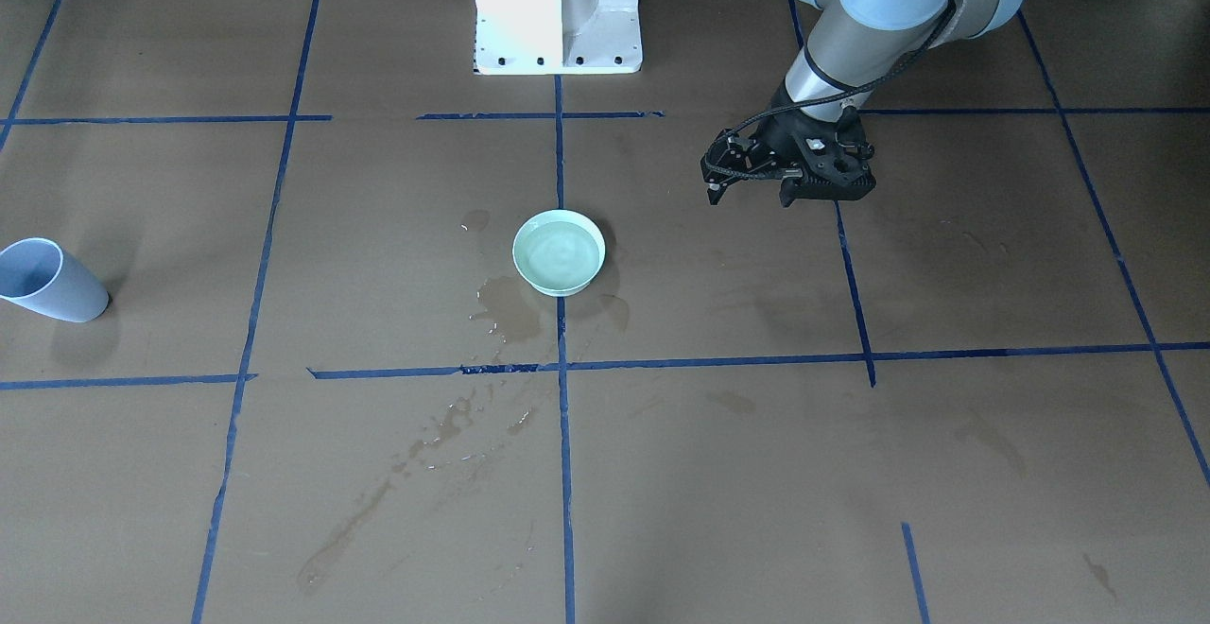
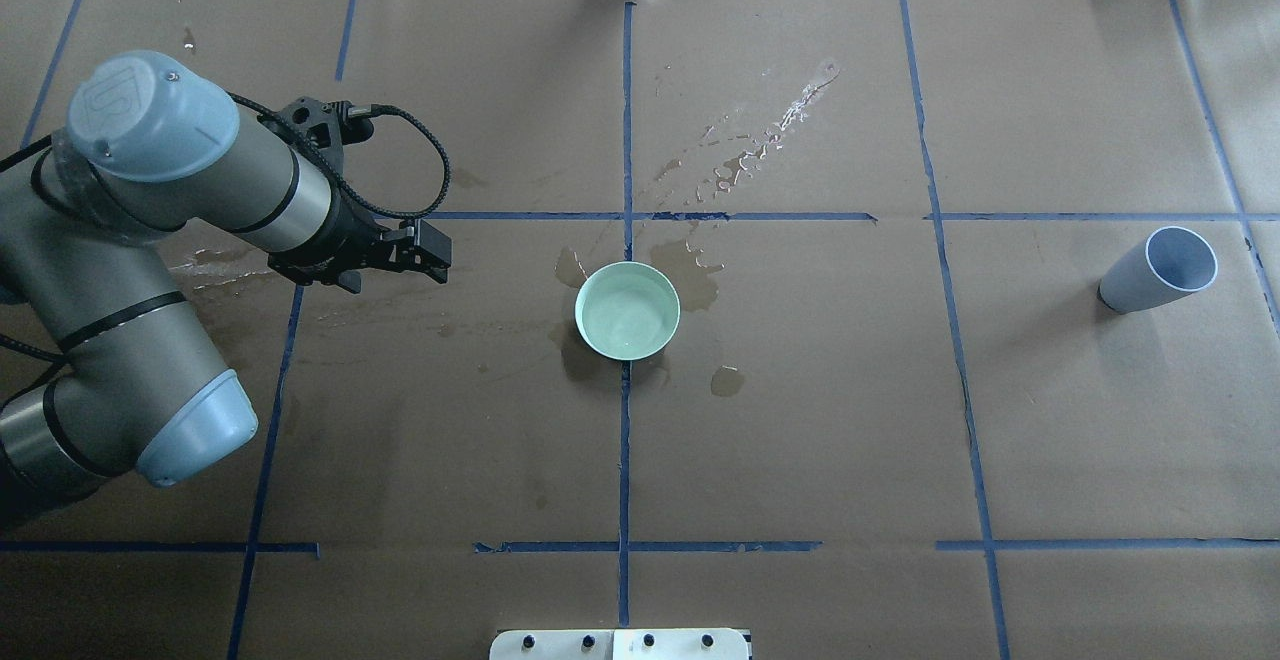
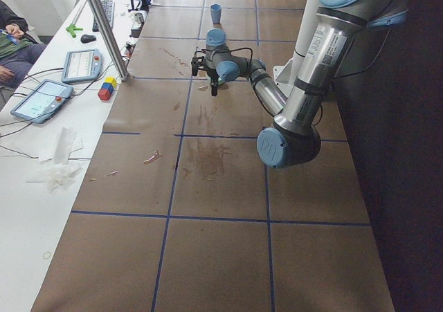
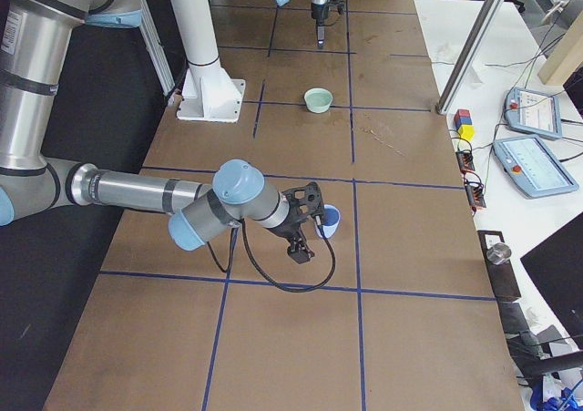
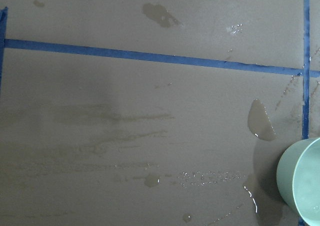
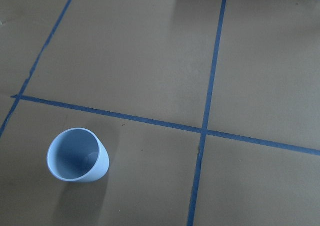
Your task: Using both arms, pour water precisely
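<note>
The left gripper will pinch the bowl by its rim (image 1: 602,240) and keep the bowl level, because clear water (image 1: 558,254) is standing in it.
A mint-green bowl (image 1: 558,253) (image 2: 627,310) stands at the table's middle with clear water (image 2: 625,318) in it. Its rim shows at the right edge of the left wrist view (image 5: 300,183). My left gripper (image 1: 749,199) (image 2: 395,265) hangs empty and open above the table, well to the bowl's side and apart from it. A pale blue cup (image 2: 1155,275) (image 1: 47,281) (image 6: 77,155) stands empty far off on the other side. My right gripper (image 4: 301,247) shows only in the exterior right view, close beside the cup (image 4: 330,221). It is open.
Spilled puddles (image 1: 510,307) (image 2: 690,275) lie around the bowl. A wet streak (image 2: 770,130) runs toward the far edge. The white pedestal (image 1: 558,9) stands at the robot's side. Blue tape lines grid the brown table. Teach pendants (image 4: 524,165) lie on the side bench.
</note>
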`<move>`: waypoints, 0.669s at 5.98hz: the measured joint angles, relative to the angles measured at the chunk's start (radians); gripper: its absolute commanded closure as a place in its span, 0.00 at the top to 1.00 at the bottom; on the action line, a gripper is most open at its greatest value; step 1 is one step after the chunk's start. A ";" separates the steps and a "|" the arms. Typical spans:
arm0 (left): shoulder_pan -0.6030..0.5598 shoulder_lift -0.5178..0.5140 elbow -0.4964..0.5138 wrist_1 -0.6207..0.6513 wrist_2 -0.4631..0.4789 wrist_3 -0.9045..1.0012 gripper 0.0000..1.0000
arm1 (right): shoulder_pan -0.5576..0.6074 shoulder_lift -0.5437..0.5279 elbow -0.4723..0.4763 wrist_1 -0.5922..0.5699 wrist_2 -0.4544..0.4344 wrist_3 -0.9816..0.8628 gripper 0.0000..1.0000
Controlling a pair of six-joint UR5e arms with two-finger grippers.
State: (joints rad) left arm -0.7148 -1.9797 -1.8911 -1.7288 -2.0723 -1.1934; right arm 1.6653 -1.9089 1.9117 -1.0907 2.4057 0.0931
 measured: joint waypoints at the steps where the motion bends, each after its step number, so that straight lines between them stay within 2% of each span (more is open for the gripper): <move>1: 0.000 -0.001 0.005 0.000 0.000 0.000 1.00 | 0.014 0.038 0.026 -0.236 0.009 -0.126 1.00; 2: 0.006 -0.002 0.009 -0.001 0.000 0.000 1.00 | 0.000 0.078 0.025 -0.407 -0.030 -0.208 1.00; 3: 0.016 -0.008 0.020 0.000 0.001 -0.001 1.00 | -0.010 0.114 -0.022 -0.508 -0.081 -0.280 1.00; 4: 0.027 -0.032 0.046 -0.001 0.002 -0.022 1.00 | -0.012 0.138 -0.086 -0.539 -0.100 -0.318 1.00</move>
State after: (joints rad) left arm -0.6883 -2.0120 -1.8446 -1.7293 -2.0705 -1.2154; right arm 1.6529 -1.7707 1.8257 -1.6300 2.3055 -0.2247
